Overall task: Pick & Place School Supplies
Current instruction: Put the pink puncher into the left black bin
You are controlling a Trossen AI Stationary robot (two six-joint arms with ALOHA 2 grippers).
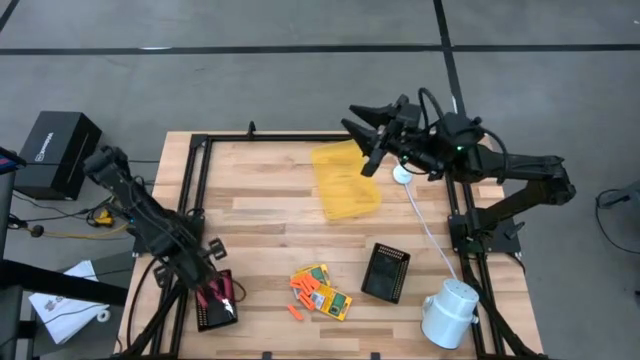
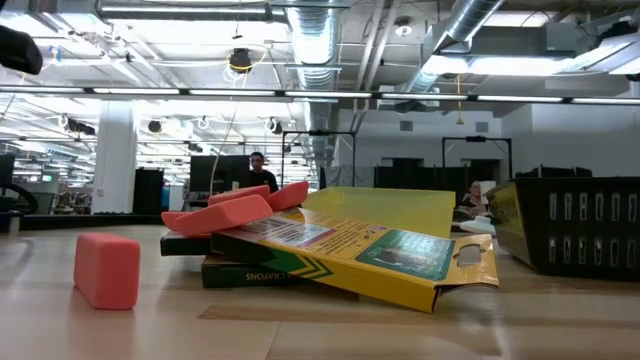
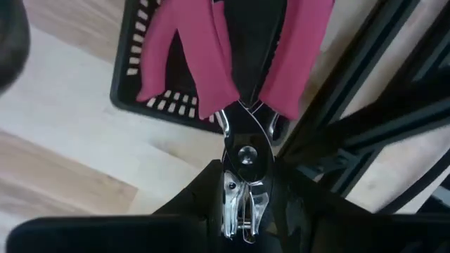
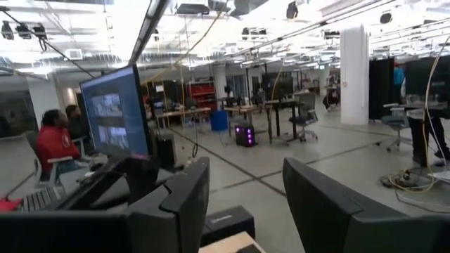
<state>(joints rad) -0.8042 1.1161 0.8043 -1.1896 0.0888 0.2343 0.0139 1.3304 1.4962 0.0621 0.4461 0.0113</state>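
The pliers' metal head hangs outside the black tray's slotted side in the left wrist view. My left gripper moves it over the tray, before releasing it.
My left gripper (image 1: 214, 284) hangs at the table's near left over a black ribbed tray (image 3: 133, 77), shut on the red-handled plier-like tool (image 3: 242, 151). Two yellow-and-green card boxes (image 1: 322, 292) lie flat near the table's front middle, one partly on the other. Several orange sticks (image 1: 301, 290) lie on and beside them. In the low view one stick (image 2: 107, 268) stands alone on the wood and others (image 2: 235, 212) rest on the boxes (image 2: 350, 250). My right gripper (image 1: 362, 126) is open, high above the far side, with nothing between its fingers (image 4: 179, 204). My left gripper pinches the tool's metal head end (image 3: 242, 193) between its two fingers, which come from above and point down. The two red handles (image 3: 211, 63) hang below the fingers, spread apart, over the black tray. I cannot tell whether they touch the tray.
A translucent yellow tray (image 1: 346, 180) lies at the far middle, below my right gripper. A second black ribbed tray (image 1: 385, 272) sits right of the boxes. A white cylinder (image 1: 450, 312) stands at the near right corner. A black frame rail (image 1: 190, 190) edges the table.
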